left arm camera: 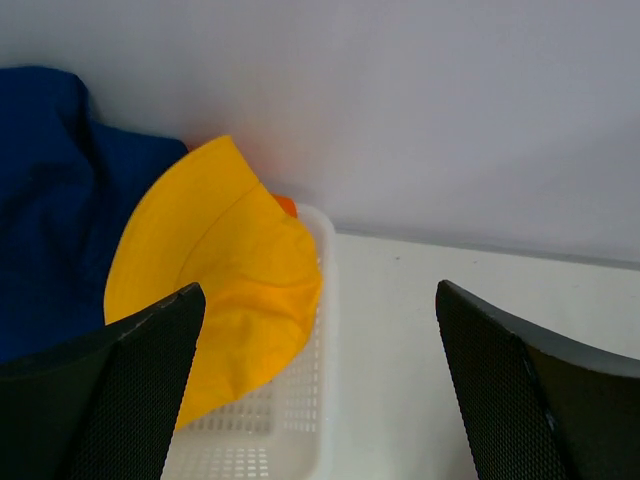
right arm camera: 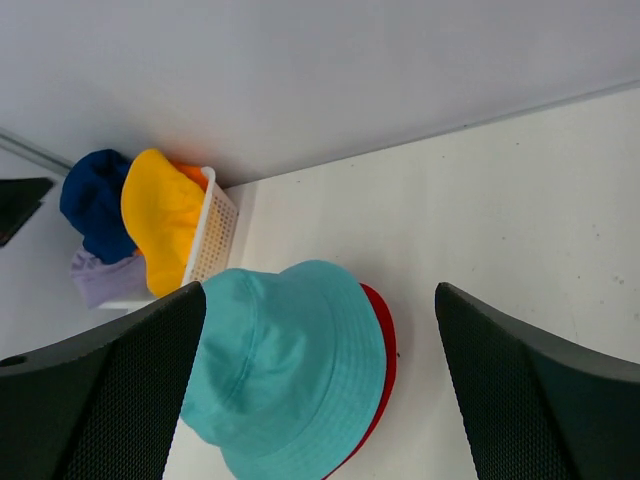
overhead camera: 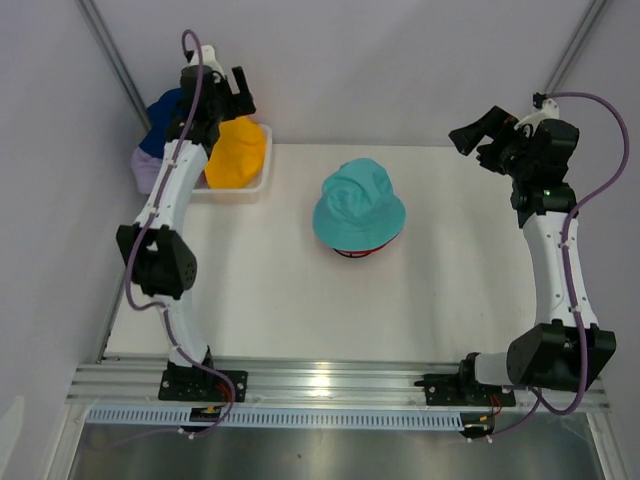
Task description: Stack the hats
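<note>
My left gripper picks up the yellow hat by its top next. That leaves the yellow hat's brim free and open to stack over the teal hat.
A teal hat sits on top of a red hat at mid-table; only the red brim edge shows. A yellow hat lies in the white basket at the back left. Beside it are a navy blue hat and a lavender hat. A sliver of orange hat peeks from behind the yellow one. My left gripper hangs open above the basket's right rim, holding nothing. My right gripper is open and empty, raised at the back right and facing the teal hat.
The basket stands against the back wall in the table's far left corner. Slanted metal poles rise at both back corners. An aluminium rail with both arm bases runs along the near edge.
</note>
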Tool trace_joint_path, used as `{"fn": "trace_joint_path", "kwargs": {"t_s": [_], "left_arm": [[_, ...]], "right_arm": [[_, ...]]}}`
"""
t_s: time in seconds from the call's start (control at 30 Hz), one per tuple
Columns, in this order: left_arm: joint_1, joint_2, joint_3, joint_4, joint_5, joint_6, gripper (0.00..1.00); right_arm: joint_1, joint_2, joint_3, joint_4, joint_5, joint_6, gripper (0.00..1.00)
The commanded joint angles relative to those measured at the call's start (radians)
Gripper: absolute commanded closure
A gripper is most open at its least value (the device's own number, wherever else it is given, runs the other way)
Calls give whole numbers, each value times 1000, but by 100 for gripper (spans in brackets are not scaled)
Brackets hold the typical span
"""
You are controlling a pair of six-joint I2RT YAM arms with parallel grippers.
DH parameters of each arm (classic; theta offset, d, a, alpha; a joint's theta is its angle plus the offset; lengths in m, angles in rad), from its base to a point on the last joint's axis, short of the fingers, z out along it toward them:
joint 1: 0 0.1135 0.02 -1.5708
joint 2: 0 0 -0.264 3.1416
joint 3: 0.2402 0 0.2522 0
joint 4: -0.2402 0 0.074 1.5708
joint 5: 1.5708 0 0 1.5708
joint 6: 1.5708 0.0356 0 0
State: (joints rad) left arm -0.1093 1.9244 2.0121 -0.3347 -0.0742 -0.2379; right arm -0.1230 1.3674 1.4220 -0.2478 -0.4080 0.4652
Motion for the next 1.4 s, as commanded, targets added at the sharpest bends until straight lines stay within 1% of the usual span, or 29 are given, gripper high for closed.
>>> {"fn": "trace_joint_path", "kwargs": {"t_s": [0.0, 0.07, 0.1, 0.2, 0.43, 0.67, 0.83, 0.93, 1.07, 1.1, 1.13, 1.17, 1.23, 1.27, 1.33, 1.37], "left_arm": [[-9, 175, 123, -220, -35, 74, 1], [-9, 255, 196, -243, -39, 66, 1], [-9, 274, 204, -256, -41, 65, 1], [-9, 303, 203, -267, -65, 57, 0], [-9, 372, 194, -311, -128, 80, 3], [-9, 427, 194, -270, -154, 88, 8], [-9, 446, 195, -221, -142, 80, 11], [-9, 475, 255, -247, -145, 83, 14], [-7, 516, 324, -282, -119, 97, 23], [-6, 536, 368, -293, -111, 100, 26], [-4, 544, 379, -311, -102, 104, 30], [-1, 548, 388, -316, -82, 106, 37], [5, 553, 398, -320, -65, 103, 47], [13, 552, 398, -319, -55, 97, 55], [23, 555, 399, -322, -24, 81, 64], [28, 553, 398, -323, -15, 77, 73]], "right_arm": [[5, -40, -37, -37, 12, -23, 1], [5, -51, -44, -59, 17, -31, 1], [5, -57, -46, -70, 17, -40, 0], [5, -82, -70, -99, 32, -53, 1], [5, -136, -136, -87, 38, -34, 0], [5, -159, -129, -105, 43, -45, 0], [5, -175, -120, -114, 43, -45, 0], [5, -180, -110, -130, 43, -51, 0], [5, -186, -103, -130, 43, -51, 0], [5, -188, -103, -128, 43, -53, 1], [5, -191, -103, -128, 41, -53, 0], [5, -191, -104, -130, 40, -51, 1], [5, -194, -101, -130, 38, -54, 0], [5, -195, -100, -131, 40, -54, 0], [5, -200, -95, -131, 44, -59, 0], [5, -203, -94, -131, 46, -59, 0]]}}
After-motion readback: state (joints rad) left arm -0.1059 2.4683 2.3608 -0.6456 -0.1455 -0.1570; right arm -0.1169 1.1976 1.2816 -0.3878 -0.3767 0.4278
